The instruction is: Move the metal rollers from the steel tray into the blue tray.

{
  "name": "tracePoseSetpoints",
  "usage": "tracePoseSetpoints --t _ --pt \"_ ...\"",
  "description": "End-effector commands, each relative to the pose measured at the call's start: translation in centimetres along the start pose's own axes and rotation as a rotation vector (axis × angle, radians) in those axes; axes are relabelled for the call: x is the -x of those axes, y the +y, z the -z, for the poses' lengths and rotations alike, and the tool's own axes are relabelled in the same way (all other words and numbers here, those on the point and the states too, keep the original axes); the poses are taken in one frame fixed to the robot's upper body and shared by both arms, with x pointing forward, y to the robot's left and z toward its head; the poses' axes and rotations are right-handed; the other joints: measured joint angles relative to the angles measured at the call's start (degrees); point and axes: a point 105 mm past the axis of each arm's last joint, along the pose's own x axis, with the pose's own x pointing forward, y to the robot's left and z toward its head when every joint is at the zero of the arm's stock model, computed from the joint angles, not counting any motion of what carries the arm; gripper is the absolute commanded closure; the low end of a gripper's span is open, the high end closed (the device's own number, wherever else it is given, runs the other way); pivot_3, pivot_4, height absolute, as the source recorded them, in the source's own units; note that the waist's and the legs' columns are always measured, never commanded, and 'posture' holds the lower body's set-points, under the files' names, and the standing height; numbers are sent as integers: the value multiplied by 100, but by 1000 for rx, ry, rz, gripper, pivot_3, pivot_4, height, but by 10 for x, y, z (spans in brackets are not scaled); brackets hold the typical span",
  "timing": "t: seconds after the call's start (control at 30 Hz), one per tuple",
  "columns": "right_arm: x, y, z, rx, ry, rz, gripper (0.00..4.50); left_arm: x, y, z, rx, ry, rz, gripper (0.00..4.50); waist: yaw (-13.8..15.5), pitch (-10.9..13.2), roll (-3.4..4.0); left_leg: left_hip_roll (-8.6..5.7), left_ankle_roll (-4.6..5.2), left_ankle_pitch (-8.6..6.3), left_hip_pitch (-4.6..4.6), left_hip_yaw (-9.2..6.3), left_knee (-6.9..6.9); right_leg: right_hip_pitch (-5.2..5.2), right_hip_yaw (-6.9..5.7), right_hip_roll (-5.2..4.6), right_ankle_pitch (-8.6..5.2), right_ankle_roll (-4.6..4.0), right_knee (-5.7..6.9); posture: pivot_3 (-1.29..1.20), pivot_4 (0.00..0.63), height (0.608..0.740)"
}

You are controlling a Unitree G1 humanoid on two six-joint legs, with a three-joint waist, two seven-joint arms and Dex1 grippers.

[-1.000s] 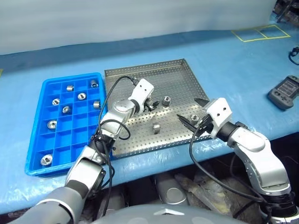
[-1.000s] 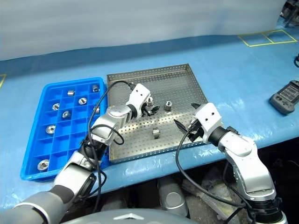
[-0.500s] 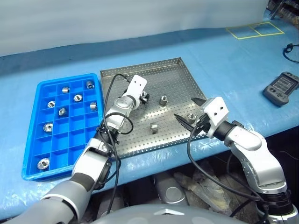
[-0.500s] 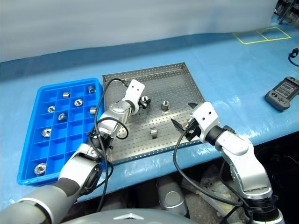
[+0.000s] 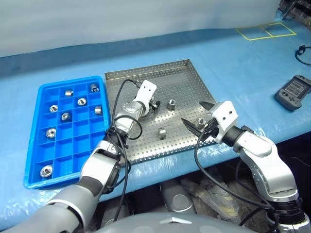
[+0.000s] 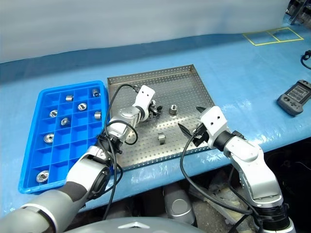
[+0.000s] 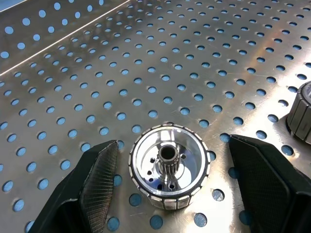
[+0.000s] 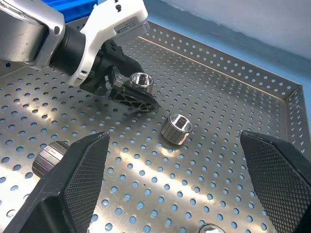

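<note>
The ribbed roller is between my fingers, low over the perforated tray, and would be caught if I closed now, so my left gripper needs to close on it.
The steel tray [image 5: 184, 73] lies mid-table with several metal rollers on it. My left gripper [image 5: 154, 104] is low over its middle and open. One roller [image 7: 169, 165] stands upright between its fingers [image 7: 95, 184], with a gap on each side. A second roller [image 5: 171, 104] sits just to the right, and a third [image 5: 162, 133] lies nearer the front. My right gripper [image 5: 193, 112] hovers open and empty over the tray's front right corner, beside another roller [image 5: 200, 121]. To the left, the blue tray [image 5: 34, 145] holds several rollers in its compartments.
A grey hand-held device [image 5: 293, 88] lies at the right on the blue table cover. Yellow tape squares [image 5: 265, 31] mark the far right. A black cable [image 5: 121, 92] loops up from my left arm. The table's front edge runs just below both trays.
My left gripper has eased forward and down, so its fingers now flank the roller. The right arm has kept still. The head view has shifted a little.
</note>
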Motion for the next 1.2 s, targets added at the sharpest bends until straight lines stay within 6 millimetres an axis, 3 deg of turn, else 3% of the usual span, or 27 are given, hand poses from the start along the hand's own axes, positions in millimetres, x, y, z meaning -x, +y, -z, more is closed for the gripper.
tracePoseSetpoints --t 0.03,0.17,0.27,0.4,0.43,0.57,0.73,0.83,1.0,1.2 --pt "3 0 -11 26 -37 6 0 -3 -2 -3 16 -1 3 544 -5 0 0 0 0 0 0 1 0 1 0 0 0 1 0 -352 150 740" --pt "3 -1 -12 27 -38 5 0 -5 -3 0 30 10 6 1382 -21 -1 0 0 0 0 2 4 1 3 4 2 1 4 0 -350 150 740" --pt "3 -1 -12 26 -39 3 0 -6 -4 1 23 15 13 2406 -26 -2 1 -1 0 0 6 6 2 8 5 2 3 6 0 -350 150 740" --pt "2 -1 -12 26 -41 1 0 -5 -3 1 29 15 12 2406 -44 -2 2 0 0 0 10 9 5 12 8 2 4 9 1 -347 150 740" --pt "2 -1 -12 26 -41 1 0 -5 -2 2 30 14 11 2709 -47 -2 2 -1 0 0 10 10 5 12 9 2 4 10 1 -347 150 740" --pt "1 -1 -12 26 -43 0 0 -4 1 1 17 11 -7 2747 -56 -2 2 -1 1 0 10 11 6 12 10 2 5 12 1 -339 150 740" --pt "-2 0 -13 25 -48 -14 0 5 9 -15 25 -65 -20 2747 -87 -2 2 0 1 0 10 11 7 12 12 2 6 12 1 -332 150 740" --pt "-4 3 -12 22 -51 -35 0 22 19 -33 17 -136 -37 2747 -138 -1 2 2 1 0 1 15 4 -3 19 5 6 12 4 -318 150 740" --pt "-9 9 -11 8 -55 -90 0 76 52 -61 -12 -223 -108 2747 -133 -1 4 5 1 0 -6 14 3 -15 21 2 7 10 11 -269 150 740" --pt "-20 18 -13 10 -75 -174 0 147 79 -46 -83 -122 -190 2747 -1 -6 16 6 0 -1 6 13 1 -12 21 2 8 9 16 -185 150 740"
